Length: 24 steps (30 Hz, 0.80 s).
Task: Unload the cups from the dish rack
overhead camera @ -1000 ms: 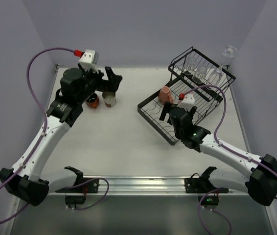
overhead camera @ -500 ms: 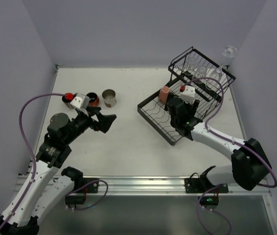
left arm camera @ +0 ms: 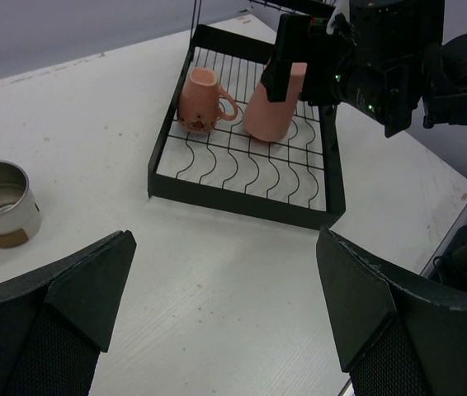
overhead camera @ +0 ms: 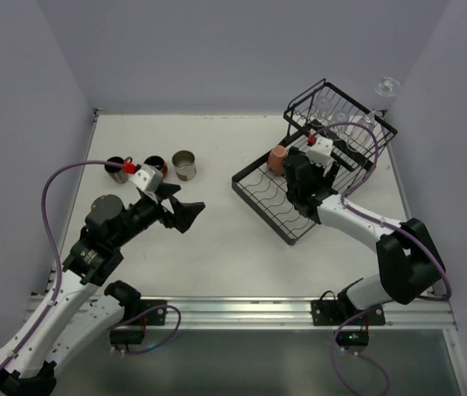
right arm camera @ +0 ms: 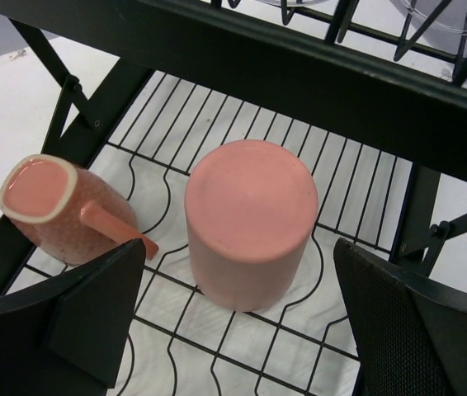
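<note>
The tumbler's top is beyond the fingers of my right gripper, so they would miss it if they closed now. My right gripper needs to move toward the round top of the tumbler (right arm camera: 246,223) before it closes on it.
The black wire dish rack (overhead camera: 258,213) stands at the right, its raised basket at the far end holding clear glasses (overhead camera: 332,111). On its flat tray stand an upside-down pink tumbler (right arm camera: 246,223) and a small pink mug (right arm camera: 48,206), which lies tilted beside it. My right gripper (right arm camera: 250,309) is open just above the tray, one finger on each side of the tumbler, not touching it. My left gripper (left arm camera: 225,313) is open and empty over bare table. A steel cup (overhead camera: 184,165), an orange-red mug (overhead camera: 155,165) and a dark brown mug (overhead camera: 118,167) stand on the table at the back left.
The rack's thick black crossbar (right arm camera: 299,74) runs close behind the tumbler. A clear stemmed glass (overhead camera: 386,87) shows past the basket's far right corner. The rack's front rim (left arm camera: 233,202) lies ahead of my left gripper. Walls close the table at the back and sides.
My left arm has drawn back from the cups at the back left toward the table's middle, open and empty. My right gripper has moved further over the rack to the tumbler.
</note>
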Available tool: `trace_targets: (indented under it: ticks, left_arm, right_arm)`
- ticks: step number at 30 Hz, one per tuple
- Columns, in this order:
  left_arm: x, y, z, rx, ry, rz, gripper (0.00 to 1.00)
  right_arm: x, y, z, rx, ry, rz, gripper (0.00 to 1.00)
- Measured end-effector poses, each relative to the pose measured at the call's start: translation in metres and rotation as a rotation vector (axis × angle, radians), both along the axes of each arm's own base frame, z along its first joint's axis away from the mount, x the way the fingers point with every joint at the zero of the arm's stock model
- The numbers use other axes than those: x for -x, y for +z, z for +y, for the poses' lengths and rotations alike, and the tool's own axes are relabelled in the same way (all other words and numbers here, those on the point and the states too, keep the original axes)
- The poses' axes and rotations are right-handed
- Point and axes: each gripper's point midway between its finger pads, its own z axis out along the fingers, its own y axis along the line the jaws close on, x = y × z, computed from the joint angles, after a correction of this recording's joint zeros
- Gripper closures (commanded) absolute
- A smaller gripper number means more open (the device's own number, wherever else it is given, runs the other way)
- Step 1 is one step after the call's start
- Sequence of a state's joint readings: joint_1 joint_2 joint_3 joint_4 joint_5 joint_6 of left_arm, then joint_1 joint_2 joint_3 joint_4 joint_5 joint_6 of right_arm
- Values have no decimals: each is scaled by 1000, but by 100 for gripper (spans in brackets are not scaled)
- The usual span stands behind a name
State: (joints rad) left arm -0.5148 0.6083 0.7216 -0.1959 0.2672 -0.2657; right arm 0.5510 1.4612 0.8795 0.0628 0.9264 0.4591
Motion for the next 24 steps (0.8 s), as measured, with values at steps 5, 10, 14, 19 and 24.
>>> trace_targets:
  ticks: [5, 10, 14, 19, 24]
  left_arm:
    - [0, -1, -1, -2, -3, 1, 0]
    - [-2, -3, -2, -8, -3, 10, 0]
    - [-3, -5, -2, -16, -2, 10, 0]
    - [-4, -6, -2, -24, -2, 6, 0]
    - [-4, -6, -2, -27, -2, 3, 0]
  right_arm:
    - [-9, -3, -2, 10, -9, 0, 1]
    - [-22, -2, -2, 12, -22, -3, 3]
    - [-26, -4, 0, 7, -25, 0, 10]
    - [-27, -9, 0, -3, -34, 6, 23]
    - [-28, -13, 1, -18, -46, 6, 44]
